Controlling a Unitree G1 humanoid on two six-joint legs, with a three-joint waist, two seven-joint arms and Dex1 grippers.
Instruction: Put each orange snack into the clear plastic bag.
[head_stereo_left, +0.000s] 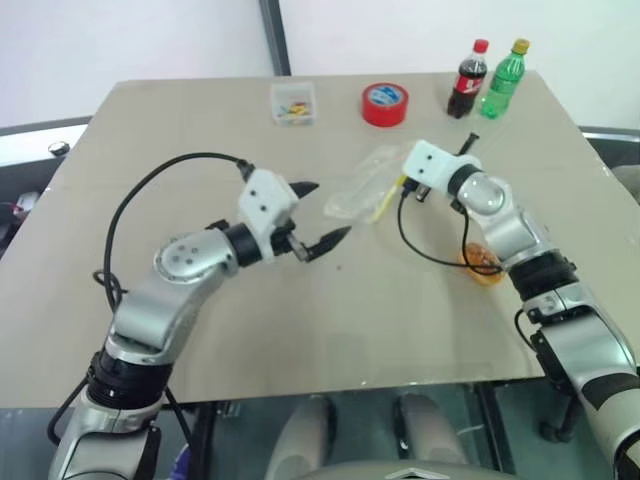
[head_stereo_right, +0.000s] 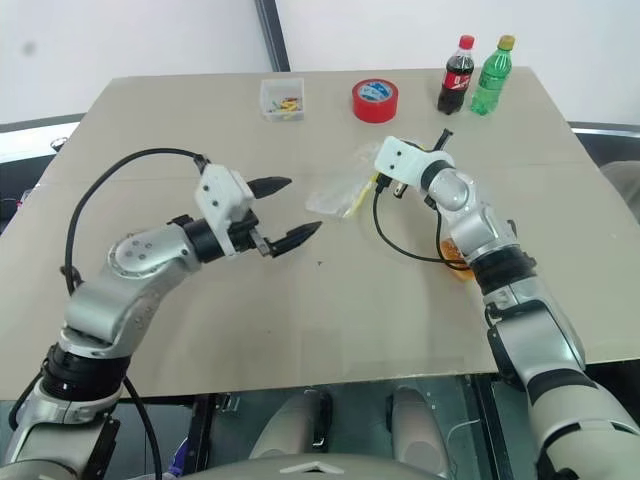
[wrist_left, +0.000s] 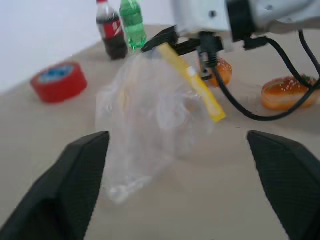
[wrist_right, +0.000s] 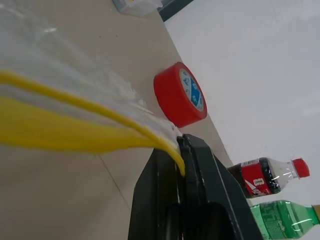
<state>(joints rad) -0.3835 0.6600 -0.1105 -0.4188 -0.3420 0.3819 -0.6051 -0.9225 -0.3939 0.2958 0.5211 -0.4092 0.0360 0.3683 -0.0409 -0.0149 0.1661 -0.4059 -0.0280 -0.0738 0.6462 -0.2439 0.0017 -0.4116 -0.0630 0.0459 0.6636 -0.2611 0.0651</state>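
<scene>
The left gripper grabs the yellow zip strip (head_stereo_left: 384, 205) standing up along the opening of the clear bag (head_stereo_left: 362, 187) next, since the bag hangs crumpled and slack.
The clear plastic bag (head_stereo_left: 362, 187) hangs crumpled near the table's middle, lifted by its yellow zip strip (wrist_left: 194, 84). My right gripper (head_stereo_left: 402, 184) is shut on that strip, seen close up in the right wrist view (wrist_right: 181, 150). My left gripper (head_stereo_left: 322, 213) is open just left of the bag, its fingers (wrist_left: 75, 175) wide apart with nothing between them. Two orange snacks lie on the table beyond the bag, one (wrist_left: 222, 72) behind the cable and one (wrist_left: 286, 92) further out. In the left eye view one orange snack (head_stereo_left: 483, 267) is partly hidden under my right forearm.
A red tape roll (head_stereo_left: 384, 104) lies at the back of the table (head_stereo_left: 300, 330). A cola bottle (head_stereo_left: 467, 80) and a green bottle (head_stereo_left: 503, 80) stand to its right. A small clear box (head_stereo_left: 293, 103) sits to its left. Black cables loop off both wrists.
</scene>
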